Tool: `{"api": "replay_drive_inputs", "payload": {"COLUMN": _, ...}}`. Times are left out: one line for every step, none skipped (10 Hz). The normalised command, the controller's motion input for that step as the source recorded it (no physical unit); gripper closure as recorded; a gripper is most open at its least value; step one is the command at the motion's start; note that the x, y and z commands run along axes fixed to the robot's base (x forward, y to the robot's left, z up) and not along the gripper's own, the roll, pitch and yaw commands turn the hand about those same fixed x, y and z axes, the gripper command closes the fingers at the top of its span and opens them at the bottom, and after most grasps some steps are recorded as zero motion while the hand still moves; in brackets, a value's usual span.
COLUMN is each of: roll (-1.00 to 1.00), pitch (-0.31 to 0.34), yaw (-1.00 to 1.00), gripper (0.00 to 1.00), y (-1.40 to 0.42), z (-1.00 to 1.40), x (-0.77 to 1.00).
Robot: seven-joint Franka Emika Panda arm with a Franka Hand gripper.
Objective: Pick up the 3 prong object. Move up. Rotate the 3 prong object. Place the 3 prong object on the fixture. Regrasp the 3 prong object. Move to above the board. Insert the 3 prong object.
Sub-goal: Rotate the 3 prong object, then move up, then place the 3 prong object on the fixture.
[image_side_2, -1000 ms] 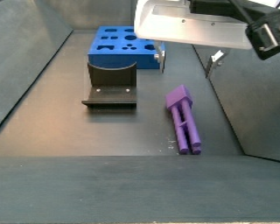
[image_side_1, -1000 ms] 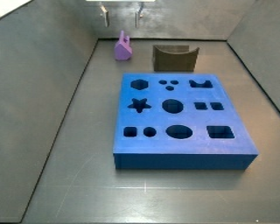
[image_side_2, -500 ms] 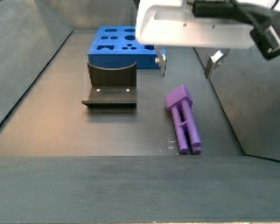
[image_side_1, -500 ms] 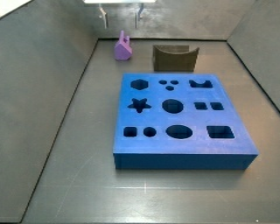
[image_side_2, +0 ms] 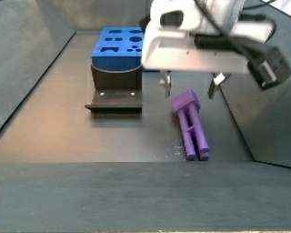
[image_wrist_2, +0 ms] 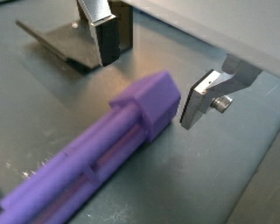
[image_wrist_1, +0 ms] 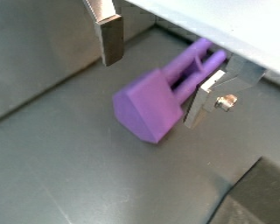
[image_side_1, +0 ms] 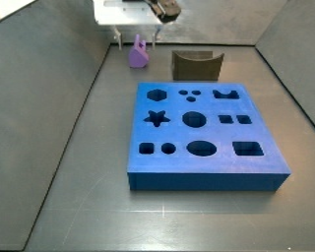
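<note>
I will lift the 3 prong object and turn it for the fixture [image_side_1: 196,65], so next I will grab it with my gripper by its thick end [image_side_1: 139,59].
The 3 prong object, a light-purple elongated peg, lies flat on the grey floor near a side wall in both side views [image_side_1: 139,54] [image_side_2: 192,123]. My gripper [image_side_2: 191,86] hangs low over the peg's end nearest the board, also seen in a side view [image_side_1: 138,37]. It is open and empty. In both wrist views [image_wrist_1: 157,68] [image_wrist_2: 154,70] the peg [image_wrist_1: 166,96] [image_wrist_2: 108,153] lies between the spread fingers [image_wrist_1: 109,39], close to one finger [image_wrist_2: 201,101], with a gap to the other. The dark fixture [image_side_2: 115,96] [image_side_1: 196,65] stands beside the peg. The blue board [image_side_1: 207,133] [image_side_2: 124,47] lies beyond it.
Grey walls enclose the floor on the sides [image_side_1: 55,89]. The fixture also shows behind one finger in a wrist view [image_wrist_2: 60,44]. The peg lies close to the side wall [image_side_2: 251,118].
My gripper has come down from high above to just over the peg's end, still open. The peg, fixture and board have not moved.
</note>
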Motion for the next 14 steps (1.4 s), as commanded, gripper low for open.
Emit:
{"api": "replay_drive_inputs", "payload": {"roll": 0.0, "pitch": -0.032, "yaw": -0.02, "gripper": 0.0, "y": 0.01, "z": -0.89, "x": 0.05}}
{"api": "replay_drive_inputs", "payload": {"roll": 0.0, "pitch": -0.032, "yaw": -0.02, "gripper": 0.0, "y": 0.01, "z": -0.71, "x": 0.04}}
{"api": "replay_drive_inputs", "payload": {"roll": 0.0, "pitch": -0.031, "yaw": -0.02, "gripper": 0.0, "y": 0.01, "z": -0.54, "x": 0.04}}
{"api": "replay_drive_inputs", "payload": {"roll": 0.0, "pitch": -0.035, "yaw": -0.02, "gripper": 0.0, "y": 0.01, "z": -0.45, "x": 0.04}}
{"api": "replay_drive_inputs", "payload": {"roll": 0.0, "pitch": -0.039, "yaw": -0.02, "gripper": 0.0, "y": 0.01, "z": -0.29, "x": 0.04}}
{"api": "replay_drive_inputs", "payload": {"roll": 0.0, "pitch": 0.0, "yaw": 0.0, "gripper": 1.0, "y": 0.0, "z": 0.0, "x": 0.0}}
{"api": "replay_drive_inputs", "payload": {"roll": 0.0, "pitch": 0.0, "yaw": 0.0, "gripper": 1.0, "y": 0.0, "z": 0.83, "x": 0.0}}
{"api": "replay_drive_inputs", "payload": {"roll": 0.0, "pitch": 0.011, "yaw": 0.0, "gripper": 1.0, "y": 0.0, "z": 0.81, "x": -0.01}}
{"api": "replay_drive_inputs", "payload": {"roll": -0.01, "pitch": 0.024, "yaw": 0.0, "gripper": 1.0, "y": -0.01, "z": 0.71, "x": -0.03}}
{"api": "replay_drive_inputs", "payload": {"roll": -0.01, "pitch": 0.041, "yaw": 0.0, "gripper": 1.0, "y": 0.0, "z": 0.55, "x": -0.01}}
{"api": "replay_drive_inputs", "payload": {"roll": -0.01, "pitch": 0.045, "yaw": 0.0, "gripper": 1.0, "y": 0.0, "z": 0.41, "x": -0.01}}
{"api": "replay_drive_inputs", "payload": {"roll": -0.01, "pitch": 0.043, "yaw": 0.01, "gripper": 1.0, "y": 0.0, "z": 0.26, "x": -0.01}}
{"api": "replay_drive_inputs", "payload": {"roll": 0.0, "pitch": 0.0, "yaw": 0.0, "gripper": 1.0, "y": 0.0, "z": 1.0, "x": 0.0}}
{"api": "replay_drive_inputs", "payload": {"roll": 0.0, "pitch": 0.003, "yaw": 0.0, "gripper": 1.0, "y": 0.0, "z": 1.0, "x": 0.0}}
